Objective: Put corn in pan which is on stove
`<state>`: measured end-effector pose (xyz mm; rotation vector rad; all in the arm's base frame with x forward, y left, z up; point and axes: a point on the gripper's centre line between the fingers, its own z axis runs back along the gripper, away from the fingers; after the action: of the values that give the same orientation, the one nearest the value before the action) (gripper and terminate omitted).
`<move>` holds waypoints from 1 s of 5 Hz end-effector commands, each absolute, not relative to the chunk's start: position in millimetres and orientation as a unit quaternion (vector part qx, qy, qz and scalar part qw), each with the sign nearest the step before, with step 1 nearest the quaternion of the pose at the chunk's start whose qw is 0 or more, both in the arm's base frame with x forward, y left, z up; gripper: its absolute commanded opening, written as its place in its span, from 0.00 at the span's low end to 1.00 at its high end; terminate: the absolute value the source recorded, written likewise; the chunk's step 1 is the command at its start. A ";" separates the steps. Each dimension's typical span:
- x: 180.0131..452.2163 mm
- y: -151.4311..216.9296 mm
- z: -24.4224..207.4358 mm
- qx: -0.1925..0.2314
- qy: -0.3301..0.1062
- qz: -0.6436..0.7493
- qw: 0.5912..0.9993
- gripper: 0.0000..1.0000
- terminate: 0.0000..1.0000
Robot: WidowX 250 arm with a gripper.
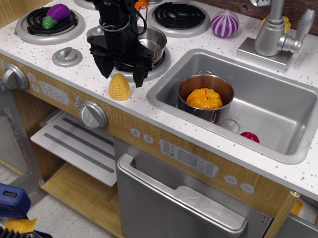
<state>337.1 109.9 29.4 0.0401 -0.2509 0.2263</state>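
My gripper is going to grab the ribbed sides of the corn (119, 87) next, so the corn can go in the steel pan (151, 45) on the stove.
The yellow ribbed corn (119, 87) stands upright on the white speckled stove (71, 72) near its front edge. The shiny steel pan (151, 45) sits on the front right burner, partly hidden by my arm. My black gripper (121, 73) is open, fingers pointing down, just above and behind the corn, one finger on each side of it. It holds nothing.
A purple eggplant (56, 14) lies on the left burner. A steel pot with an orange pumpkin (204, 98) stands in the sink (287, 112), next to a red piece (249, 136). A purple-white onion (225, 23) and the faucet (272, 34) are at the back.
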 end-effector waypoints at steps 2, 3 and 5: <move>341.0 119.7 30.1 0.010 -0.134 0.118 0.984 1.00 0.00; 341.6 120.5 27.1 -0.002 -0.132 0.128 0.983 0.00 0.00; 340.8 119.2 36.3 0.032 -0.151 0.114 0.981 0.00 0.00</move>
<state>330.7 116.3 21.0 0.0933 -0.2127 0.1777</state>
